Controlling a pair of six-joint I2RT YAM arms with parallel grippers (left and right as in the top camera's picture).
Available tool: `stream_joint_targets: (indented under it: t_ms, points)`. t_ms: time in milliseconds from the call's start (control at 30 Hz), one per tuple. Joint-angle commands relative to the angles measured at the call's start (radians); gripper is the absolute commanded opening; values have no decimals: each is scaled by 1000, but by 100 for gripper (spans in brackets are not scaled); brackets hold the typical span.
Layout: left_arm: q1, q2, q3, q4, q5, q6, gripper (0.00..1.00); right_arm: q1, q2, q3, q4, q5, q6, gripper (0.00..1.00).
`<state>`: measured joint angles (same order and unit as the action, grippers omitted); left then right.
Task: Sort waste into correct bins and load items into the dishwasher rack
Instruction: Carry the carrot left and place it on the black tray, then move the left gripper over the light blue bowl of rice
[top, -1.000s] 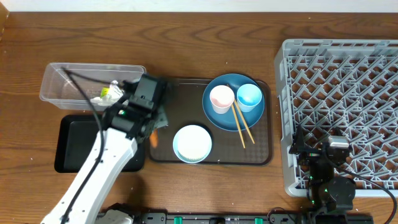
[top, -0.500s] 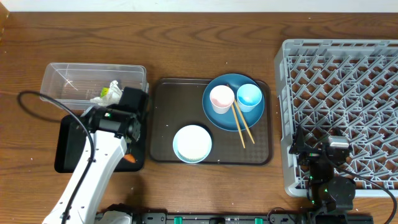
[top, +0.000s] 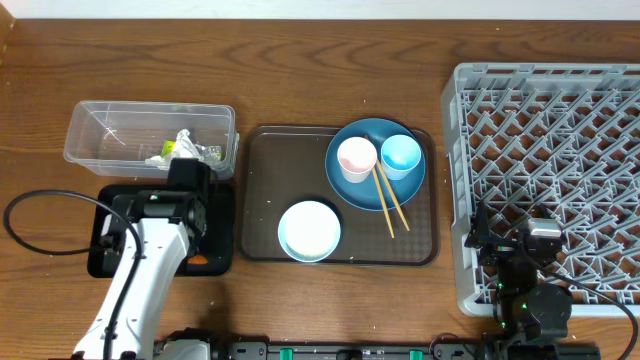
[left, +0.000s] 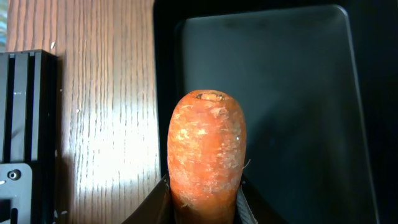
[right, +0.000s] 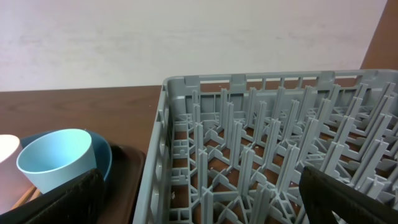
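Note:
My left gripper should open now, because the flat bottom of the black tray is below the small orange carrot and the carrot would land in the tray.
My left gripper (top: 200, 257) is shut on the small orange carrot (left: 206, 149) and holds it over the front right corner of the black tray (top: 120, 232), which also fills the left wrist view (left: 292, 112). The clear tub (top: 110, 135) behind it holds the yellow-green wrapper (top: 168, 153) and the white tissue (top: 185, 141). The blue plate (top: 350, 195) carries the pink cup (top: 356, 158), the light blue cup (top: 401, 155) and the chopsticks (top: 388, 205). The white bowl (top: 309, 230) sits beside it. My right gripper (right: 202, 190) is open and empty over the front left corner of the grey rack (top: 550, 130). I see no rice grains.
The plate and bowl sit on a brown serving tray (top: 265, 190) in the middle of the wooden table. A black cable (top: 40, 250) loops left of the black tray. A black base rail (left: 28, 124) runs along the table's front edge.
My left arm has carried the carrot from the brown tray's left edge to the left and toward the front, over the black tray. The right arm has not moved.

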<state>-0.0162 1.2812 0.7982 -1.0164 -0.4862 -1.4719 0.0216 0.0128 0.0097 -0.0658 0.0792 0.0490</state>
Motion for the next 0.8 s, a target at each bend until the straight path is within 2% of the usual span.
stream_joint_targets:
  t_ms: [0,100,333,567,633,767]
  points:
    - [18,0,-11,-3,-35,-30,17,-2,-4,-4,-1,-1,6,99]
    - [20,0,-11,-3,-34,-29,35,-2,-4,-4,-1,-1,6,99]
    - [20,0,-11,-2,-35,-26,63,-2,-4,-4,-1,-1,6,99]
    - [20,-6,1,8,-32,-16,64,-2,-4,-4,-1,-1,6,99]
    - [20,-18,26,10,-20,63,64,-2,-4,-4,-1,-1,6,99]
    - [19,-45,107,27,69,308,62,-2,-4,-4,-1,-1,6,99]
